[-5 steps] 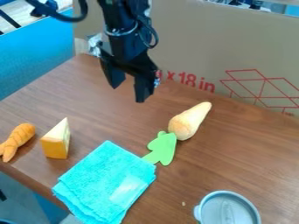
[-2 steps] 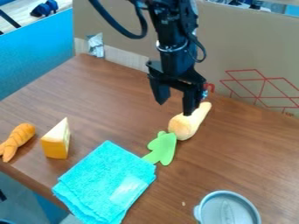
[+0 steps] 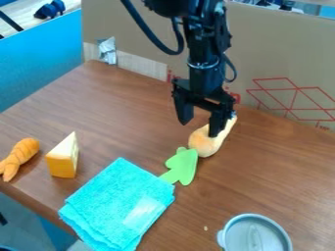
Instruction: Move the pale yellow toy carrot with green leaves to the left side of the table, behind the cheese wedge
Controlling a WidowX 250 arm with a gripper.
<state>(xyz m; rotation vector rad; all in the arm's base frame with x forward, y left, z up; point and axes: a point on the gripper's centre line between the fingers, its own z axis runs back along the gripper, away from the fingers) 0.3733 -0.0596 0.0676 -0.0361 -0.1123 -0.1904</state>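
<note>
The robot's gripper will next lift the tan toy vegetable (image 3: 204, 143) by grabbing the middle of its body, and its green leaf piece will hang free.
The black gripper (image 3: 199, 128) hangs from the top centre, open, with nothing between its fingers. Its right finger overlaps the tan root-shaped toy vegetable (image 3: 204, 143) in the view; whether they touch I cannot tell. Against that toy's lower end lies a flat green leaf-shaped piece (image 3: 184, 165). A folded turquoise cloth (image 3: 119, 204) lies just below and left of the leaf piece. On the left, a yellow-orange cheese wedge (image 3: 62, 159) stands beside an orange carrot-like toy (image 3: 20, 155).
A round lidded grey container (image 3: 254, 235) sits at the lower right. Behind the wooden table (image 3: 275, 171) stands a cardboard panel (image 3: 288, 44) with red print, and a blue panel (image 3: 39, 59) borders the left. Crumpled foil (image 3: 107, 50) is at the back left.
From the upper left the arm has moved right and slightly down to beside the tan toy. The objects on the table have not moved.
</note>
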